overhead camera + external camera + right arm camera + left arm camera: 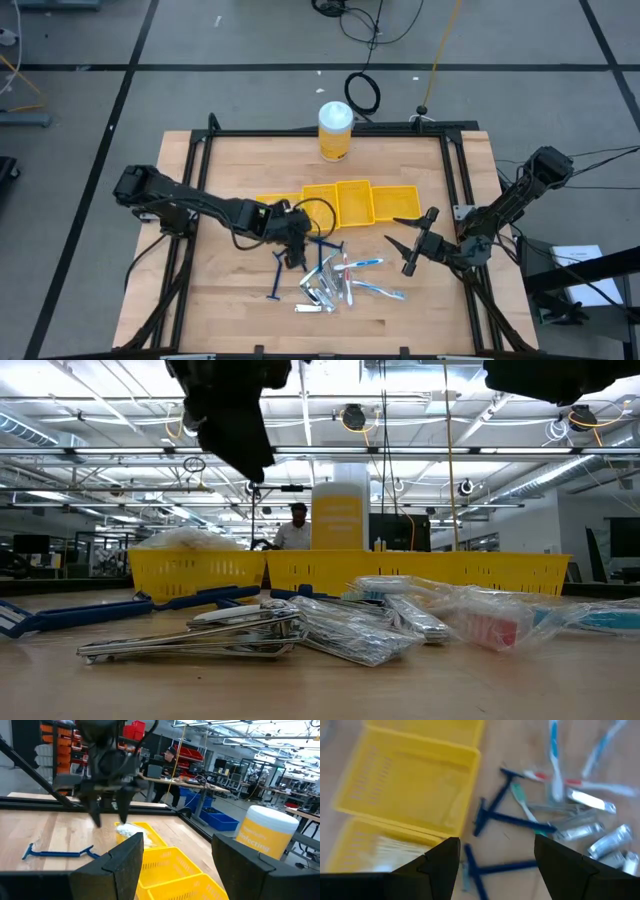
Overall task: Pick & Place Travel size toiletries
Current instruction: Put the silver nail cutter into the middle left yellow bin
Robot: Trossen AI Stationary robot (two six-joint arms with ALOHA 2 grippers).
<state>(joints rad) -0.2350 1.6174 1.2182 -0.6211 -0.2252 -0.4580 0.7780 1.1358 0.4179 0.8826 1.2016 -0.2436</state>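
My left gripper should next grab the silvery nail clipper by its lever and put it in an empty yellow bin.
The travel size toiletries lie in a loose pile on the wooden table: dark blue razors, slim toothbrushes and silvery nail clippers in clear wrappers. My left gripper hangs open above the pile's left side, over the razors, tilted down, with nothing between its fingers. From the right wrist view it shows clear of the table. My right gripper stands open and level to the right of the pile, empty. White packets lie in the leftmost yellow bin.
A row of yellow bins stands just behind the pile, toward the far edge. A tall yellow canister with a white lid is at the far edge. A black frame rims the table. Bare wood lies near the front edge.
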